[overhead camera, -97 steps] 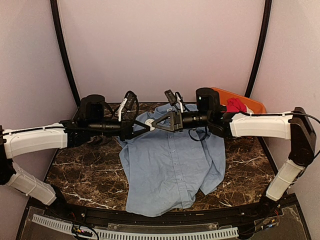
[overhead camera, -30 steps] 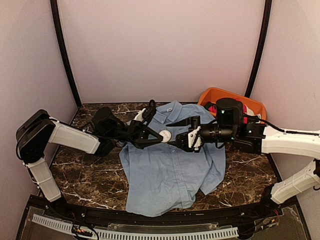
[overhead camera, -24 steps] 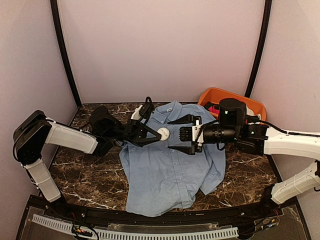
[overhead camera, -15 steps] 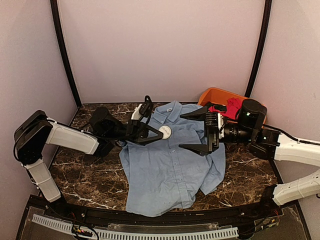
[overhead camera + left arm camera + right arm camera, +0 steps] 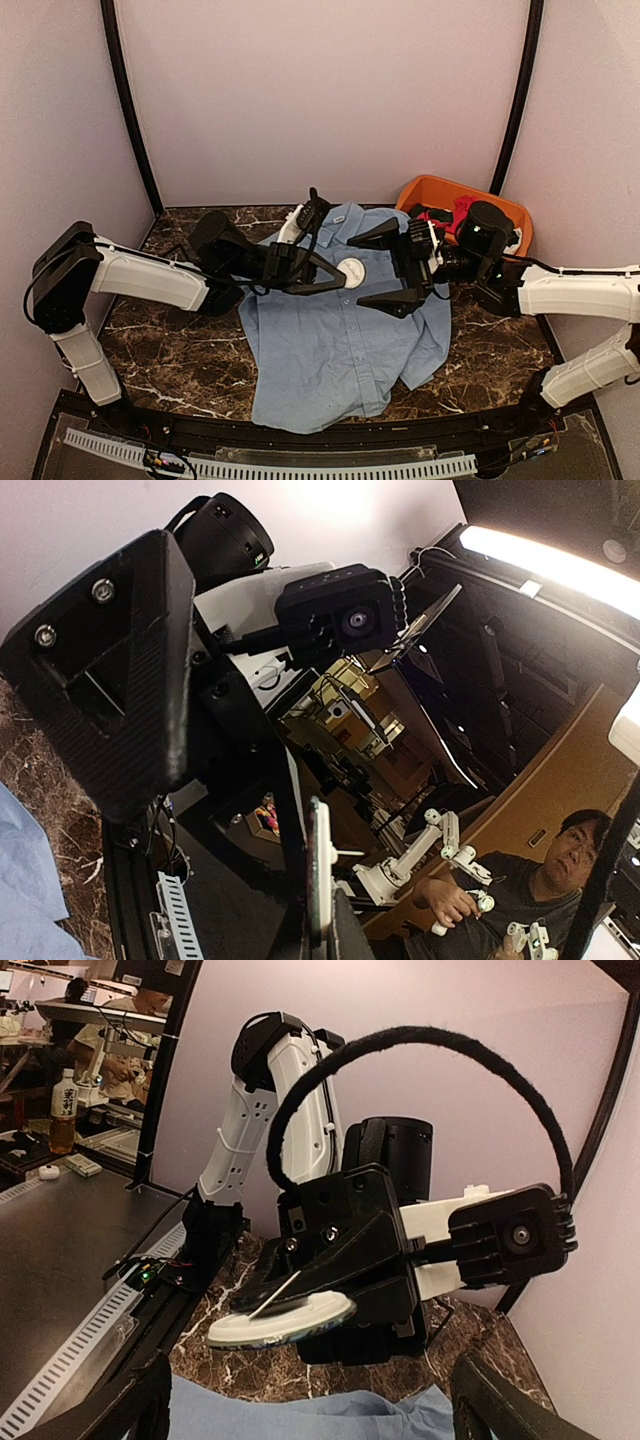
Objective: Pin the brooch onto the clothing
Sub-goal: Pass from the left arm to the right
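Note:
My right gripper isn't ready to close yet and would miss the brooch now, because the brooch's rim point(image 5: 361, 271) point(image 5: 284, 1340) is beyond both fingers. I need to move my right gripper toward the brooch's rim first.
The brooch point(image 5: 349, 268) is a small round disc, white on its upper side, with a thin pin on it. My left gripper point(image 5: 335, 279) is shut on it and holds it well above the clothing point(image 5: 340, 340), a light blue shirt spread on the marble table. In the left wrist view the brooch point(image 5: 320, 875) shows edge-on between the fingers. My right gripper point(image 5: 381, 268) stands wide open just right of the brooch, facing it and not touching. The right wrist view shows the brooch point(image 5: 285, 1320) lying flat in the left gripper point(image 5: 300, 1295), above the shirt point(image 5: 250, 1412).
An orange basket point(image 5: 505, 208) with a red garment point(image 5: 466, 209) sits at the back right, behind my right arm. Bare marble table point(image 5: 170, 340) lies left and right of the shirt. Curtain walls close in the back and sides.
My right gripper has opened wide and let go of the brooch, pulling back to the right. My left gripper, still shut on the brooch, has moved slightly right.

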